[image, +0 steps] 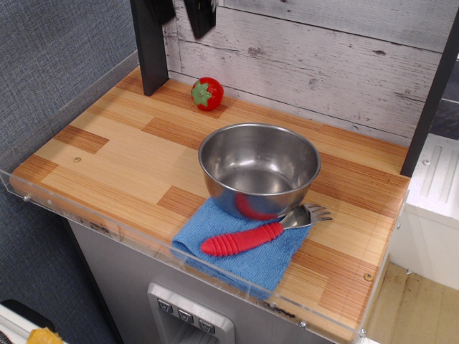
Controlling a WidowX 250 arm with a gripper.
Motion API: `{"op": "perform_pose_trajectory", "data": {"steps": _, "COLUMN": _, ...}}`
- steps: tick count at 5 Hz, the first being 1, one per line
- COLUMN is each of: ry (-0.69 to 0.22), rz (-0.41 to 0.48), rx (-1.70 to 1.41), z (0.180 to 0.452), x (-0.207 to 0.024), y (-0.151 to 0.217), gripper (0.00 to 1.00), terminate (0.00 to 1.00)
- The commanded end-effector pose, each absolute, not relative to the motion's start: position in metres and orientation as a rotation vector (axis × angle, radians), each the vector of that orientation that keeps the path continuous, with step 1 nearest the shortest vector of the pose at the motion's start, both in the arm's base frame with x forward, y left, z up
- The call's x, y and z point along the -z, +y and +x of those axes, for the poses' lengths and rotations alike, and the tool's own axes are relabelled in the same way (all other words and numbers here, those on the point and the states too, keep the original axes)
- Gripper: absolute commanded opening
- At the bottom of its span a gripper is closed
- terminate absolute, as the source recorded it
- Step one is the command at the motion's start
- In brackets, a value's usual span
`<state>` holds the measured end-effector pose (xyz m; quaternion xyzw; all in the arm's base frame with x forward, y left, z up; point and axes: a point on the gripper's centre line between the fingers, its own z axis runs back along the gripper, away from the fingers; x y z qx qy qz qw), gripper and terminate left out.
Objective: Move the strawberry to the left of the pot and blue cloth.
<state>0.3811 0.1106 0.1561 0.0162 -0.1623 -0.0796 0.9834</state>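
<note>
My gripper should next grab the strawberry by its round red body (214,96). Then it can move the strawberry beside the pot (259,169) and blue cloth.
The red strawberry (207,94) with a green cap lies on the wooden counter at the back, near the plank wall. The steel pot (259,169) stands right of centre, its front edge resting on the blue cloth (247,256) at the counter's front. My gripper (180,10) hangs at the top edge, above and a little left of the strawberry. Its two black fingers (200,16) are apart and hold nothing. Only the fingertips show.
A red-handled spork (246,239) lies on the cloth in front of the pot. A black post (149,50) stands at the back left, another (430,100) at the right. A clear acrylic lip (107,222) edges the counter's front and left. Bare wood (115,158) lies left of the pot.
</note>
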Motion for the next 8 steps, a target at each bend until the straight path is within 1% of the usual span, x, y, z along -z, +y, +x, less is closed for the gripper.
{"op": "perform_pose_trajectory", "data": {"steps": 1, "ry": -0.338, "rz": 0.084, "rx": 0.159, "z": 0.403, "x": -0.171, "y": 0.129, "gripper": 1.00, "terminate": 0.00}}
{"op": "perform_pose_trajectory", "data": {"steps": 2, "ry": -0.314, "rz": 0.069, "rx": 0.190, "z": 0.405, "x": -0.159, "y": 0.130, "gripper": 1.00, "terminate": 0.00}}
{"op": "perform_pose_trajectory", "data": {"steps": 3, "ry": -0.315, "rz": 0.027, "rx": 0.187, "z": 0.403, "x": -0.144, "y": 0.130, "gripper": 1.00, "terminate": 0.00}}
{"op": "perform_pose_trajectory", "data": {"steps": 4, "ry": -0.311, "rz": 0.032, "rx": 0.206, "z": 0.397, "x": -0.133, "y": 0.131, "gripper": 1.00, "terminate": 0.00}}
{"op": "perform_pose_trajectory", "data": {"steps": 5, "ry": -0.301, "rz": 0.049, "rx": 0.236, "z": 0.382, "x": -0.118, "y": 0.137, "gripper": 1.00, "terminate": 0.00}}
{"op": "perform_pose_trajectory", "data": {"steps": 6, "ry": -0.330, "rz": 0.064, "rx": 0.253, "z": 0.373, "x": -0.103, "y": 0.146, "gripper": 1.00, "terminate": 0.00}}
{"op": "perform_pose_trajectory", "data": {"steps": 7, "ry": -0.328, "rz": 0.068, "rx": 0.278, "z": 0.374, "x": -0.088, "y": 0.148, "gripper": 1.00, "terminate": 0.00}}
{"op": "perform_pose_trajectory", "data": {"steps": 8, "ry": -0.299, "rz": 0.093, "rx": 0.291, "z": 0.382, "x": -0.074, "y": 0.147, "gripper": 1.00, "terminate": 0.00}}
